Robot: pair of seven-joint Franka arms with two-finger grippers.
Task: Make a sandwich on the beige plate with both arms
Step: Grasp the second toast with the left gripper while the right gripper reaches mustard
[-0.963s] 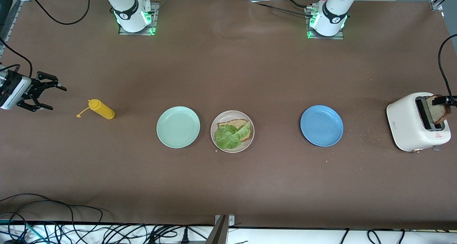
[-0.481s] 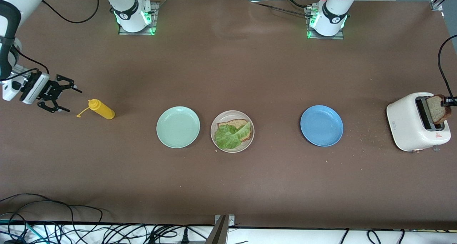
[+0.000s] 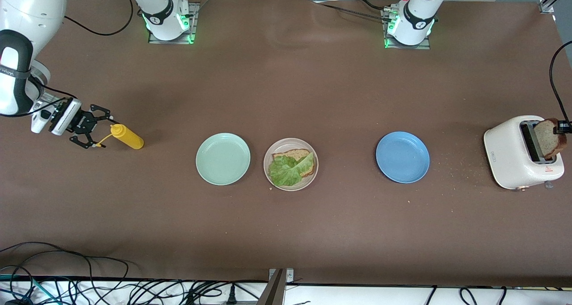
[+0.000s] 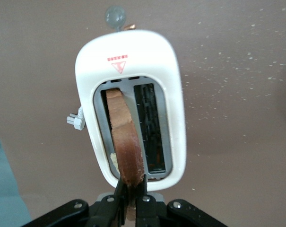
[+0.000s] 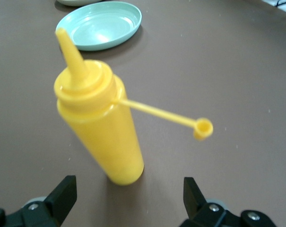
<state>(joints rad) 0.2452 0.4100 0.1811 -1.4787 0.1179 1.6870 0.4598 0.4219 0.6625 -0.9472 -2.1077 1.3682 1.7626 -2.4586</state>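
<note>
The cap's tether [image 3: 105, 139] sticks out sideways from the neck. My right gripper next needs to grab the yellow bottle by its straight lower body [image 3: 132, 138].
The beige plate [image 3: 267, 163] holds one slice of brown bread [image 3: 296, 154] with a green lettuce leaf [image 3: 287, 171] lying on it. A second slice [image 3: 547, 138] stands tilted, partly out of a slot of the white toaster [image 3: 509, 153] at the left arm's end of the table. My left gripper [image 3: 560, 127] is shut on that slice's upper edge; the left wrist view shows the slice [image 4: 125, 142] pinched in the gripper [image 4: 132, 190] over the toaster [image 4: 173, 71]. My right gripper [image 3: 101, 129] is open just short of a yellow squeeze bottle [image 3: 128, 137], apart from it.
The yellow bottle [image 5: 101, 124] has its cap [image 5: 203, 128] hanging on a tether, between my right gripper [image 5: 128, 191] and the mint-green plate [image 5: 100, 23]. That mint plate [image 3: 223, 158] lies beside the beige plate. A blue plate [image 3: 402, 157] lies toward the toaster. Crumbs dot the table near the toaster.
My right arm has swung in from the table's end up to the yellow bottle, jaws still open. My left gripper has shut on the slice in the toaster.
</note>
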